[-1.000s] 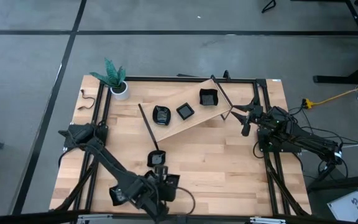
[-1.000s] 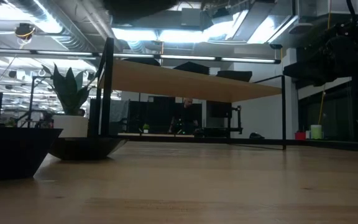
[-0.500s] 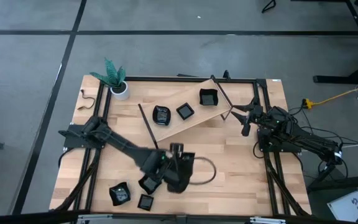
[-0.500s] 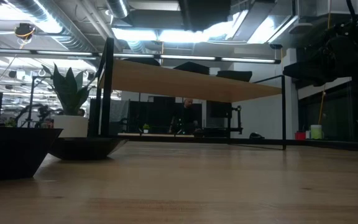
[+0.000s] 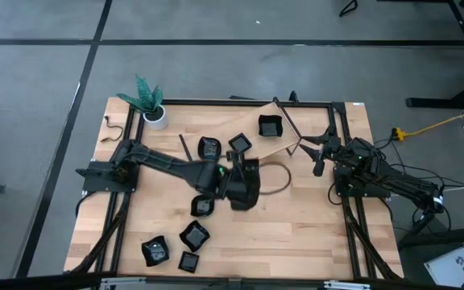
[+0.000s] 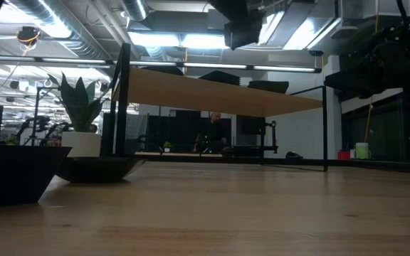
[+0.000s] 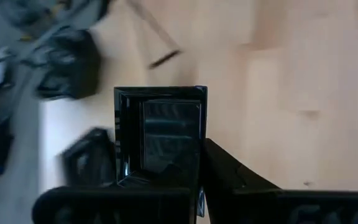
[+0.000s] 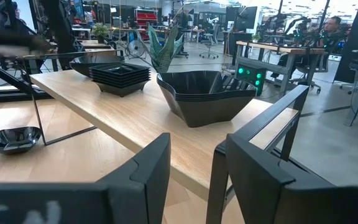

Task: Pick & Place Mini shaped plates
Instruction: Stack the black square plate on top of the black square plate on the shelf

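Note:
The held dish hangs short, off the board's near edge; my left gripper should move it onto the shelf's square dish before letting go.
My left gripper [image 5: 239,161] [image 7: 160,171] reaches out over the middle of the table and is shut on a small square glossy black dish [image 7: 160,134]. It hovers at the near edge of a raised wooden shelf board [image 5: 280,143]. Three black dishes sit on that board: a rounded one [image 5: 209,148], a square one [image 5: 238,143] and a larger square one [image 5: 270,126]. In the high view I cannot separate the held dish from the middle one. Several more dishes [image 5: 193,235] lie on the table near its near-left corner. My right gripper [image 5: 319,163] [image 8: 191,180] waits open by the board's right end. My left gripper holds the square dish by its end nearest the wrist [image 7: 166,177], with one finger [image 7: 225,171] along the dish's side edge. The dish hides the other finger. The dish is lifted clear of the table, roughly level, its hollow side facing the wrist camera.
A white pot with a green plant [image 5: 153,113] stands at the far-left corner. Black frame rails [image 5: 232,102] run round the table. The shelf's thin dark legs [image 5: 192,169] slant down to the table. Bare wood lies at the near-right [image 5: 296,234]. People and desks show in the room behind.
My left arm has swung up from the near edge of the table toward the far side and the shelf, carrying the square dish. The dishes by the near-left corner, covered by the arm a second ago, now show.

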`<act>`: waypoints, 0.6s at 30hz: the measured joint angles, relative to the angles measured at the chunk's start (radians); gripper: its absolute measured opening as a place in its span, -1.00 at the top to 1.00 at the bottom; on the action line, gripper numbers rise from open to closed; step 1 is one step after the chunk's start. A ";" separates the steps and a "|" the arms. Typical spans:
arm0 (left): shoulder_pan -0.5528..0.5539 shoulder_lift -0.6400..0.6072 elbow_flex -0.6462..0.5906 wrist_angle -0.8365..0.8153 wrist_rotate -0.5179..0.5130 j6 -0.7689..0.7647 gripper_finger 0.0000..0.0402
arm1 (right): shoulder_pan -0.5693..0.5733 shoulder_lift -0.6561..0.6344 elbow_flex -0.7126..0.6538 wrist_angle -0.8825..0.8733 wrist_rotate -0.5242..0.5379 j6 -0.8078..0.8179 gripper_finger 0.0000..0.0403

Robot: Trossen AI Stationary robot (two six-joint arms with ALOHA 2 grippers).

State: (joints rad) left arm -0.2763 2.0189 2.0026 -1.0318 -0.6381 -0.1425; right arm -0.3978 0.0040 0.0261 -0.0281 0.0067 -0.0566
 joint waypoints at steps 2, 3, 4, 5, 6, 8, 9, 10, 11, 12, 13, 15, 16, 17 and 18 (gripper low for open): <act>0.026 -0.013 0.000 -0.014 -0.040 0.000 0.98 | 0.000 0.000 0.000 0.000 0.000 0.000 0.24; 0.040 -0.016 0.003 -0.010 -0.059 0.000 0.98 | 0.000 0.000 0.000 0.000 0.000 0.000 0.24; 0.055 -0.016 0.011 -0.014 -0.077 -0.001 0.98 | 0.000 0.000 0.000 0.000 0.000 0.000 0.24; 0.065 -0.013 0.022 -0.023 -0.089 -0.006 0.98 | 0.000 0.000 0.000 0.000 0.000 0.000 0.24; 0.073 -0.013 0.033 -0.025 -0.101 -0.006 0.98 | 0.000 0.000 0.000 0.000 0.000 0.000 0.24; 0.092 -0.014 0.047 0.003 -0.113 -0.007 0.98 | 0.000 0.000 0.000 0.000 0.000 0.000 0.24; 0.100 -0.016 0.047 0.015 -0.121 -0.014 0.98 | 0.000 0.000 0.000 0.000 0.000 0.000 0.24; 0.106 -0.015 0.047 0.013 -0.129 -0.028 0.98 | 0.000 0.000 0.000 0.000 0.000 0.000 0.24; 0.114 -0.014 0.046 0.009 -0.132 -0.047 0.98 | 0.000 0.000 0.000 0.000 0.000 0.000 0.24; 0.122 -0.013 0.045 0.004 -0.132 -0.071 0.98 | 0.000 0.000 0.000 0.000 0.000 0.000 0.24; 0.130 -0.013 0.045 0.001 -0.128 -0.097 0.98 | 0.000 0.000 0.000 0.000 0.000 0.000 0.24; 0.149 -0.013 0.045 0.000 -0.106 -0.152 0.98 | 0.000 0.000 0.000 0.000 0.000 0.000 0.24; 0.157 -0.010 0.045 0.000 -0.090 -0.177 0.98 | 0.000 0.000 0.000 0.000 0.000 0.000 0.24; 0.163 -0.008 0.045 -0.002 -0.081 -0.200 0.98 | 0.000 0.000 0.000 0.000 0.000 0.000 0.24; 0.169 -0.006 0.045 -0.012 -0.077 -0.223 0.98 | 0.000 0.000 0.000 0.000 0.000 0.000 0.24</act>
State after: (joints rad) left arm -0.1076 2.0125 2.0476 -1.0442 -0.7147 -0.3658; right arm -0.3980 0.0044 0.0261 -0.0280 0.0067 -0.0566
